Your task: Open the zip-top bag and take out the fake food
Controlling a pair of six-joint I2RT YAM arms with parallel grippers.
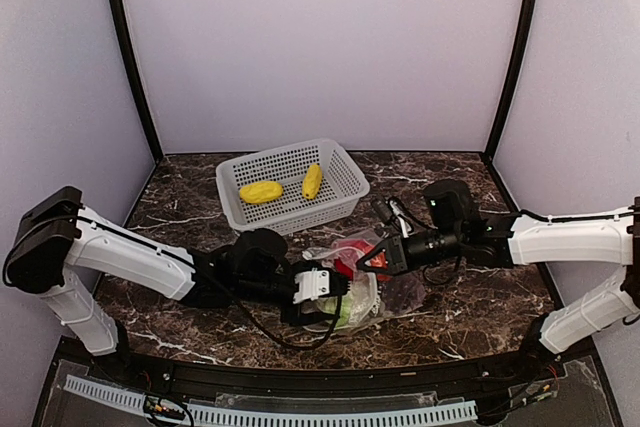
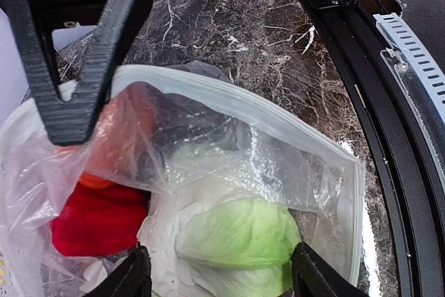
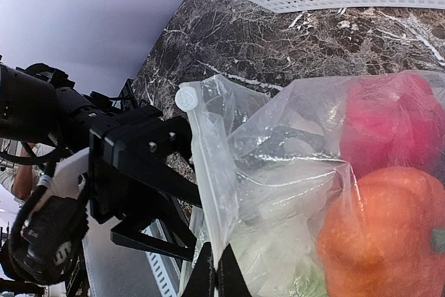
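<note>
My left gripper will next grab the green-white leafy piece point(image 2: 236, 238) by its pale green end, which faces the bag's opening, to remove the leafy piece through that opening.
The zip-top bag point(image 1: 345, 247) lies mid-table with its mouth open. My right gripper point(image 1: 372, 260) is shut on the bag's zip strip point(image 3: 208, 172) and holds that edge up; its fingertips point(image 3: 221, 279) pinch the plastic. My left gripper point(image 2: 222, 276) is open inside the bag mouth, one finger on each side of the pale green-white leafy piece point(image 2: 236, 238). A red piece point(image 2: 97, 217) lies beside it. The right wrist view shows the red piece point(image 3: 389, 130) and an orange piece point(image 3: 382, 241) through the plastic. The dark marble point(image 1: 405, 292) shows through the bag's empty right end. Two yellow pieces point(image 1: 261, 192) point(image 1: 312, 181) lie in the basket.
The white perforated basket point(image 1: 340, 162) stands behind the bag, near the back of the marble table. The table's black front rail point(image 2: 389, 144) runs close to the bag's right side in the left wrist view. My two arms meet over the bag.
</note>
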